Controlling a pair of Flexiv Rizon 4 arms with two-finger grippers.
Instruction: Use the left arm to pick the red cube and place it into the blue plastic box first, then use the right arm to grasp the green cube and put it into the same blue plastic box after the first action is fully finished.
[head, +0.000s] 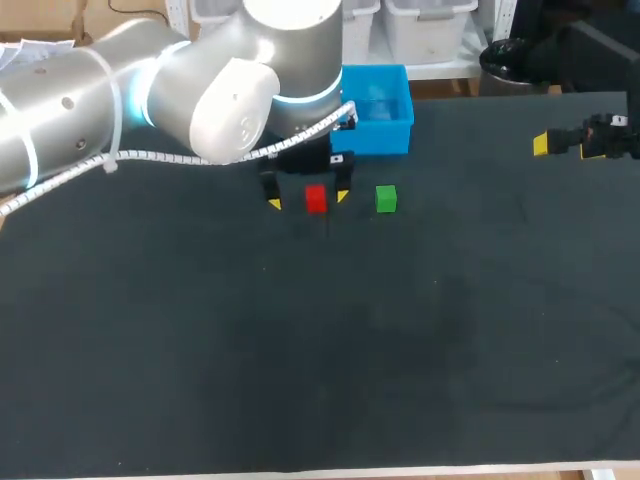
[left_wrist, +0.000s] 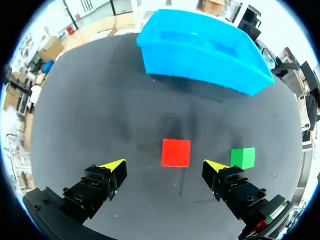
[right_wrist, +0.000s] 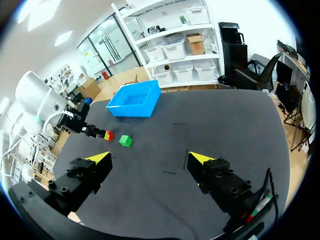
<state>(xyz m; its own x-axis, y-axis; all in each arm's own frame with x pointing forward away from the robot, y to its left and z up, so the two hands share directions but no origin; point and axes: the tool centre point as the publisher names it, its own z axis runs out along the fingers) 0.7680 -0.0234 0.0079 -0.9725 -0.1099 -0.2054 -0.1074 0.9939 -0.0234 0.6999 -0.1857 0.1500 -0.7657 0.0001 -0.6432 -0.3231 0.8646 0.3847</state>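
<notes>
My left gripper grabs the red cube's opposite sides next, to place the red cube (head: 316, 199) into the blue plastic box (head: 377, 124).
The red cube (head: 316, 199) (left_wrist: 175, 152) (right_wrist: 107, 135) sits on the black table, between and just ahead of the yellow tips of my left gripper (head: 308, 198) (left_wrist: 165, 164), which is open and not touching it. Just to its right lies the green cube (head: 386, 198) (left_wrist: 243, 157) (right_wrist: 125, 141). The blue plastic box (head: 377, 124) (left_wrist: 202, 49) (right_wrist: 134, 100) stands behind both cubes, with nothing seen inside. My right gripper (head: 585, 141) (right_wrist: 150, 159) hangs open and holds nothing over the table's far right, well away from the cubes.
The black table (head: 320, 340) stretches wide and bare in front of the cubes. My left arm's big silver body (head: 150, 90) crosses the back left and hides that part of the table.
</notes>
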